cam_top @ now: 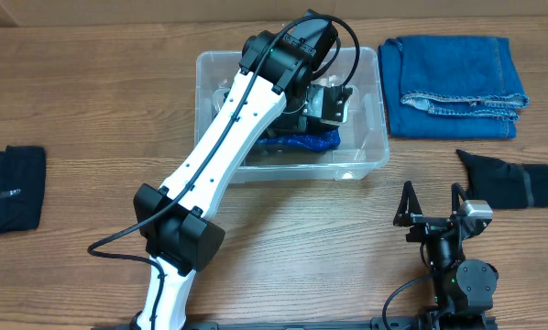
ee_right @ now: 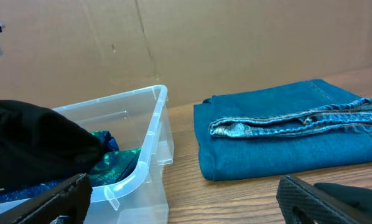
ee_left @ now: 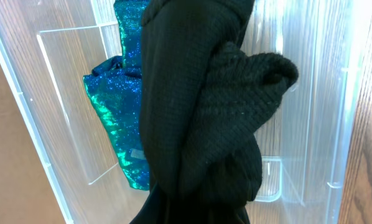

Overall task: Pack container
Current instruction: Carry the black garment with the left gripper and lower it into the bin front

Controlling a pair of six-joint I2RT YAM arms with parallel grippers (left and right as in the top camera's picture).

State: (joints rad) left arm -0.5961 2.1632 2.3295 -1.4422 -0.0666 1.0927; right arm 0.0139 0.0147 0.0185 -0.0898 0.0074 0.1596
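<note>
My left gripper releases the black knitted garment now, since the gripper is above the container and the garment would land on the sequined cloth.
The clear container [cam_top: 370, 163] stands at the table's far middle; it also shows in the left wrist view [ee_left: 310, 93] and the right wrist view [ee_right: 153, 130]. A blue-green sequined cloth [cam_top: 303, 143] [ee_left: 119, 93] lies inside it. My left gripper [cam_top: 322, 103] is above the container, shut on a black knitted garment [ee_left: 204, 112] that hangs over the sequined cloth and hides the fingers. My right gripper [cam_top: 432, 206] [ee_right: 186, 205] is open and empty, low over the table to the front right of the container.
Folded blue jeans [cam_top: 453, 87] [ee_right: 292, 137] lie to the right of the container. A black garment [cam_top: 517, 181] lies on the table near my right gripper. Another black garment [cam_top: 10, 188] lies at the far left.
</note>
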